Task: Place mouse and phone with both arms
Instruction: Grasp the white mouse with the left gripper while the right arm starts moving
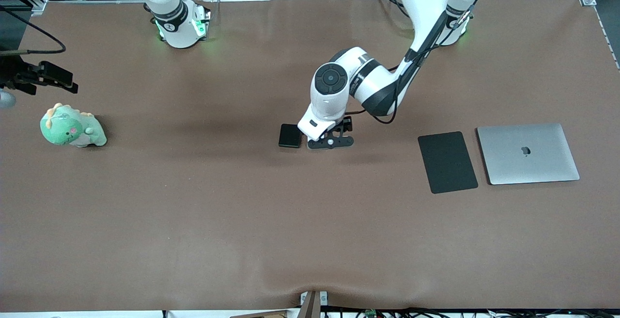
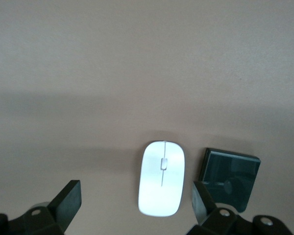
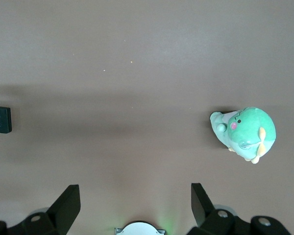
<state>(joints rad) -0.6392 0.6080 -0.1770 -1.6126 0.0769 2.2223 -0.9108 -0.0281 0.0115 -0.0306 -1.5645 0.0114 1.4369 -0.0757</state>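
My left gripper should next grip the white mouse by its long sides, then place it on the black mouse pad [image 1: 447,162].
The white mouse [image 2: 161,185] lies on the brown table, right beside the small black phone [image 2: 230,178]. My left gripper [image 2: 135,191] hangs open just above the mouse, which sits between the fingers, close to the one on the phone's side. In the front view the left gripper [image 1: 332,138] is at the table's middle and covers the mouse; the phone [image 1: 290,135] shows beside it, toward the right arm's end. My right gripper [image 3: 134,193] waits open and empty, high over bare table near its own base. The phone's edge [image 3: 0,120] also shows in the right wrist view.
A flat black mouse pad [image 1: 448,162] and a closed silver laptop [image 1: 528,153] lie side by side toward the left arm's end. A green plush dinosaur [image 1: 72,126] sits at the right arm's end, also visible as the plush [image 3: 242,133].
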